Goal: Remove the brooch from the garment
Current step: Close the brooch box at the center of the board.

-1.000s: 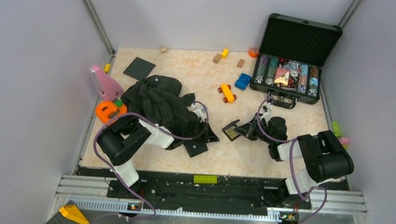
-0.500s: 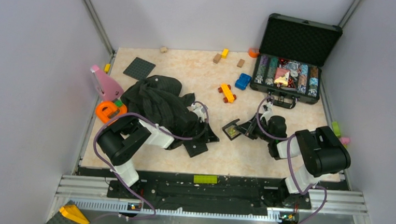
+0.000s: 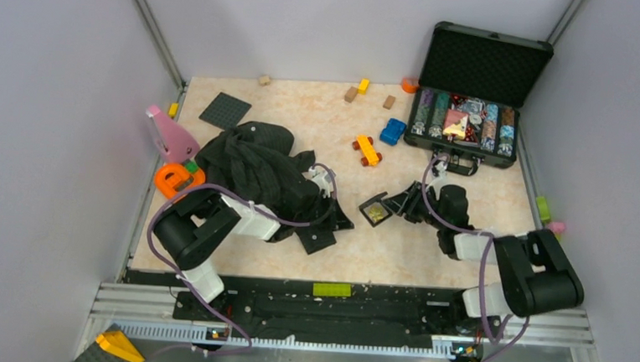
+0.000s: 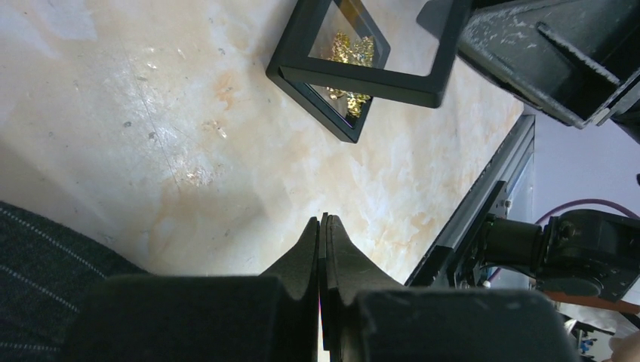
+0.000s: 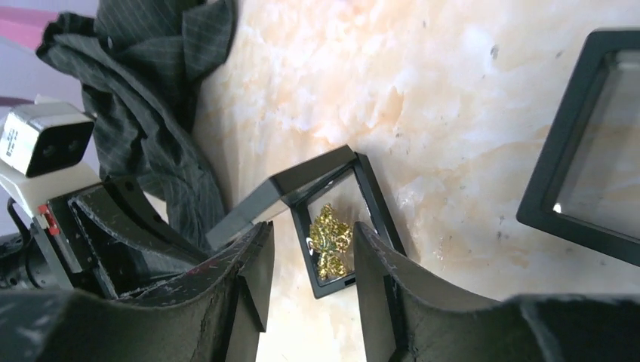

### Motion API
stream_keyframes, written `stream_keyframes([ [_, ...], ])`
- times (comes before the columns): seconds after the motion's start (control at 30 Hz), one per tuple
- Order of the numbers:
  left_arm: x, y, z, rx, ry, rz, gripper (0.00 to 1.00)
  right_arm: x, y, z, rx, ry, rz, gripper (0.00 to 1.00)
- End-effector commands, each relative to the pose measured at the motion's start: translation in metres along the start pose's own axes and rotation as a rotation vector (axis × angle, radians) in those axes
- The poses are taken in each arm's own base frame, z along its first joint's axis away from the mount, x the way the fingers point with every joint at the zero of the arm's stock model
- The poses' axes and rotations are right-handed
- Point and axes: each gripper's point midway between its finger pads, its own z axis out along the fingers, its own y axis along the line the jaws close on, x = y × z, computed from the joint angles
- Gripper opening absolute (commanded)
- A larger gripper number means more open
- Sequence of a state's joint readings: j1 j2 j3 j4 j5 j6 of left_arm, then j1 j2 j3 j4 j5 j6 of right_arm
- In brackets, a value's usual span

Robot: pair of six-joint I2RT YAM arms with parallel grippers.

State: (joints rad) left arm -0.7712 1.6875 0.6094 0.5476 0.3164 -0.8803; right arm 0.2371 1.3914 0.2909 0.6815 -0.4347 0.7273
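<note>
The brooch would stay inside the black box if the left gripper went up now, because the left gripper's fingers are shut on air short of the box.
The brooch, gold and shiny, lies inside a small open black box on the table, apart from the garment. It shows in the left wrist view and the right wrist view. The garment is a dark pinstriped heap at the left; it also shows in both wrist views. My right gripper is open and empty, its jaws just short of the box. My left gripper is shut and empty beside the garment, pointing at the box.
A second black frame box lies in front of the garment, and another shows in the right wrist view, to the right of the open box. An open case of chips stands back right. An orange toy car, a blue one and a grey baseplate lie further back.
My right arm's elbow has swung right and down, and the right gripper has shifted slightly away from the box. The left arm, box and garment have not moved.
</note>
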Motion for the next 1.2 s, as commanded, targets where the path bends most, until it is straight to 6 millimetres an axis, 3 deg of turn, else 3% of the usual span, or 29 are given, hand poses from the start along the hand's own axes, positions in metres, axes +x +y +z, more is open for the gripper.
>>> stream_keyframes([
  [0.0,-0.012,-0.014,-0.015,0.017,-0.056,0.059,0.00,-0.028,0.001,-0.014,0.073,-0.085,-0.100,0.46],
  [0.17,-0.014,-0.012,-0.035,-0.029,-0.083,0.096,0.00,-0.036,0.015,-0.031,0.116,-0.119,-0.209,0.58],
  [0.27,-0.017,-0.011,-0.051,-0.058,-0.106,0.133,0.00,-0.038,0.033,-0.031,0.158,-0.094,-0.332,0.95],
  [0.3,-0.017,-0.009,-0.056,-0.073,-0.112,0.146,0.00,-0.036,0.038,-0.029,0.177,-0.074,-0.375,0.98],
  [0.5,-0.022,-0.010,-0.086,-0.105,-0.168,0.206,0.00,-0.033,0.054,-0.012,0.258,0.047,-0.572,0.99],
  [0.83,-0.020,-0.005,-0.112,-0.145,-0.199,0.229,0.00,-0.024,0.061,0.028,0.322,0.236,-0.765,0.99],
  [1.03,-0.026,-0.003,-0.131,-0.171,-0.264,0.235,0.00,-0.021,0.087,0.030,0.336,0.185,-0.874,0.99],
  [1.17,-0.029,0.002,-0.144,-0.208,-0.301,0.243,0.00,-0.011,0.089,0.032,0.338,0.231,-0.907,0.99],
])
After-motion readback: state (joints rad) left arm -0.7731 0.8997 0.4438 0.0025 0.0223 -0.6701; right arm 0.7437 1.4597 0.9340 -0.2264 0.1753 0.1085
